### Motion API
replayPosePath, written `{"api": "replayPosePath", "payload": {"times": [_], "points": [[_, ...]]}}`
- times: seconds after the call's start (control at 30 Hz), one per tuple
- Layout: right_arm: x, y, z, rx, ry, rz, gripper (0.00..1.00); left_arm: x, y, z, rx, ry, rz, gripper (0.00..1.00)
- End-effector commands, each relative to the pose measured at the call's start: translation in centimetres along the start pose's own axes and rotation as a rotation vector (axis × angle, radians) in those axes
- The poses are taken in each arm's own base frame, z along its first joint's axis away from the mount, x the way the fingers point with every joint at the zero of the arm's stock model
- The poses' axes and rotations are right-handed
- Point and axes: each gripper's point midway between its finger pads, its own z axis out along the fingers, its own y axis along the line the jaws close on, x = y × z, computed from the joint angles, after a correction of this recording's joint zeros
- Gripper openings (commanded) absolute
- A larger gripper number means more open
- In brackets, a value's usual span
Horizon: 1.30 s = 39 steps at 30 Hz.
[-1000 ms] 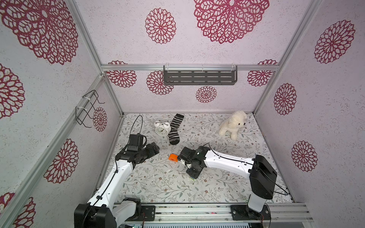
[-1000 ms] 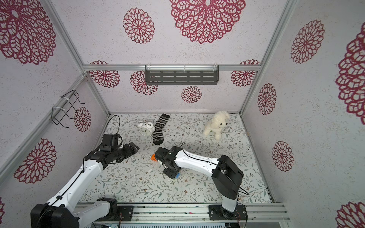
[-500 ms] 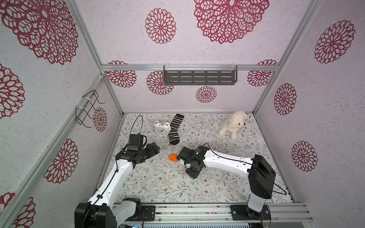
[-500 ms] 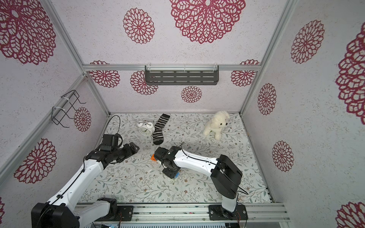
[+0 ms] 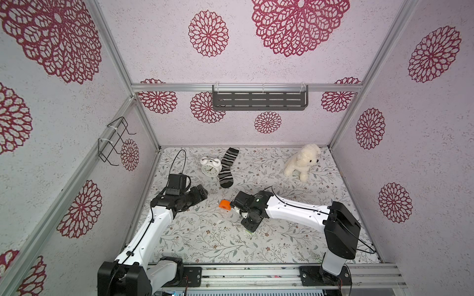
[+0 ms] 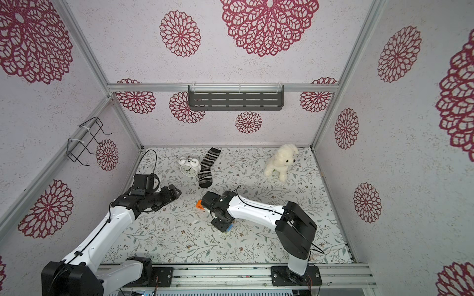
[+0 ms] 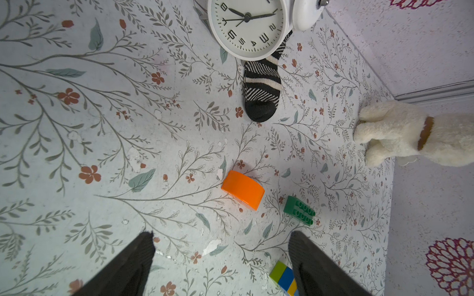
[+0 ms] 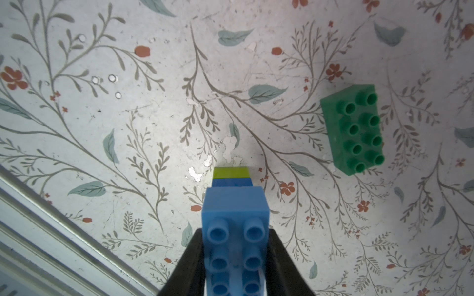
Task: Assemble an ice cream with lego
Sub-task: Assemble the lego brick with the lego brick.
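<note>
The light-blue long brick (image 8: 234, 217) is ready for my right gripper to release now. The stem beneath the brick reaches the mat, so the brick would stay standing.
My right gripper (image 8: 235, 258) is shut on a light-blue long brick (image 8: 234, 217), studs facing the camera. Below it hang a blue brick (image 8: 232, 182) and a lime brick (image 8: 231, 172), reaching down to the mat; the left wrist view shows this stem (image 7: 283, 278) as lime, blue and yellow. A dark green long brick (image 8: 352, 130) lies loose, studs up, beside it. The orange half-round brick (image 5: 225, 204) lies on the mat between the two arms. My left gripper (image 7: 221, 238) hovers open and empty, short of the orange brick (image 7: 243, 189). In both top views the right gripper (image 6: 223, 226) points down.
A white alarm clock (image 5: 210, 167) and a striped sock (image 5: 227, 169) lie at the back of the floral mat. A white plush dog (image 5: 302, 162) sits back right. A dark shelf (image 5: 259, 100) hangs on the back wall, and a wire rack (image 5: 112, 139) on the left wall.
</note>
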Motion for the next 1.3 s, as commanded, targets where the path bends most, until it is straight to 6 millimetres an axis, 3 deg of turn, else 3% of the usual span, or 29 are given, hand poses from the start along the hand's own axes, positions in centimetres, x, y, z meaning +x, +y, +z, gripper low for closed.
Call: {"api": "replayPosePath", "payload": {"times": [0.0,0.57,0.73,1.07,1.27], "points": [[3.2,-0.1,2.1,0.021,0.115,0.025,0.3,-0.1,0.2,0.2,0.006,-0.002,-0.002,0.87],[4.5,-0.1,3.2,0.007,0.137,0.042,0.3,0.0,0.3,0.4,0.003,0.008,-0.004,0.87],[3.0,-0.6,1.9,0.014,0.092,0.04,0.34,-0.1,0.3,0.4,0.0,0.005,-0.005,0.87],[-1.1,-2.4,-1.8,0.054,-0.027,0.054,0.57,-0.3,0.2,0.0,-0.001,-0.01,0.002,0.87],[-2.7,-2.3,-3.8,0.038,-0.092,0.057,0.63,-0.7,-0.2,-0.4,0.014,-0.025,0.007,0.88]]}}
